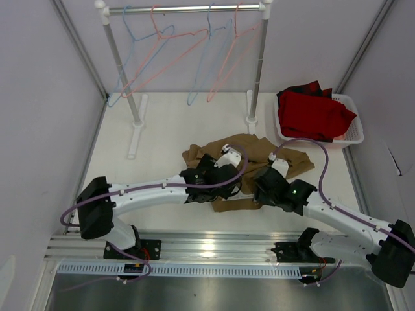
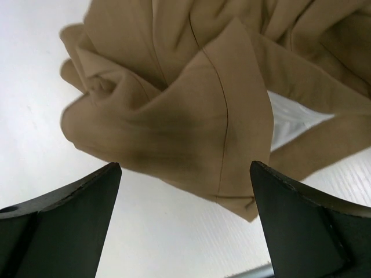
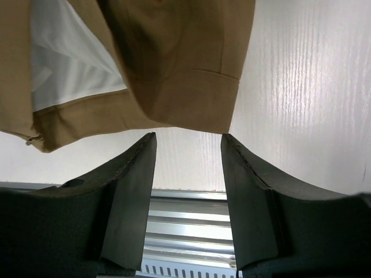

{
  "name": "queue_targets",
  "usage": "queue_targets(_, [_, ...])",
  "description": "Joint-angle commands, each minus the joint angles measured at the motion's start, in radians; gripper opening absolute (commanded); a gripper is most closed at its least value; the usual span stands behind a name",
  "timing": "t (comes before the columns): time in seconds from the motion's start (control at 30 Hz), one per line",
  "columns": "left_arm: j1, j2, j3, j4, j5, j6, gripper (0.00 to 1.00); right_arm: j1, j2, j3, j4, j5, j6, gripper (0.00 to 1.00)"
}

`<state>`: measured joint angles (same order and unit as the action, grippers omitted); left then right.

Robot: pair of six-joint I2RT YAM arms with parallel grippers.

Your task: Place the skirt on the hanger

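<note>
My left gripper is about to grab the skirt's folded flap (image 3: pixel 18 117) beside the pale lining (image 3: pixel 69 63) next, so that it can spread the opening for the hanger.
The tan-brown skirt (image 1: pixel 246 146) lies crumpled on the white table, mid-way between the two arms. My left gripper (image 1: pixel 220 178) hovers over its left part; in the left wrist view it (image 2: pixel 185 165) stands wide open, with a folded flap of skirt (image 2: pixel 191 104) just beyond the fingertips. My right gripper (image 1: pixel 266 188) is at the skirt's near right edge. In the right wrist view its (image 3: pixel 187 135) jaws are partly apart and empty, just short of the skirt's hem (image 3: pixel 174 69) and its pale lining (image 3: pixel 69 63). Two salmon-pink hangers (image 1: pixel 162 55) (image 1: pixel 230 58) hang on the rail at the back.
The clothes rack (image 1: pixel 188 9) stands at the far end, with light blue hangers (image 1: pixel 139 65) beside the pink ones. A white basket (image 1: pixel 353 133) holding a red garment (image 1: pixel 314 110) sits at the right. An aluminium rail (image 1: pixel 207 249) runs along the near edge.
</note>
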<state>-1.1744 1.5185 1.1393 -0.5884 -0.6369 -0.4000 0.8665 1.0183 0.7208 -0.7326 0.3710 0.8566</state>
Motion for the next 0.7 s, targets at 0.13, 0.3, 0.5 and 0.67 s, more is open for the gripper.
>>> queue_targets(0.13, [-0.022,0.069,0.144,-0.025,-0.052,0.168,0.99,0.000,-0.061,-0.063,0.005,0.040,0.053,0.54])
queue_targets(0.3, [-0.022,0.166,0.246,-0.042,-0.034,0.236,0.99,0.000,-0.053,-0.104,0.056,0.026,0.058,0.54])
queue_targets(0.5, [-0.021,0.305,0.362,-0.074,-0.021,0.303,0.99,0.002,-0.038,-0.139,0.110,0.028,0.062,0.54])
queue_targets(0.67, [-0.008,0.391,0.438,-0.106,-0.029,0.322,0.99,0.000,-0.029,-0.159,0.147,0.032,0.064,0.44])
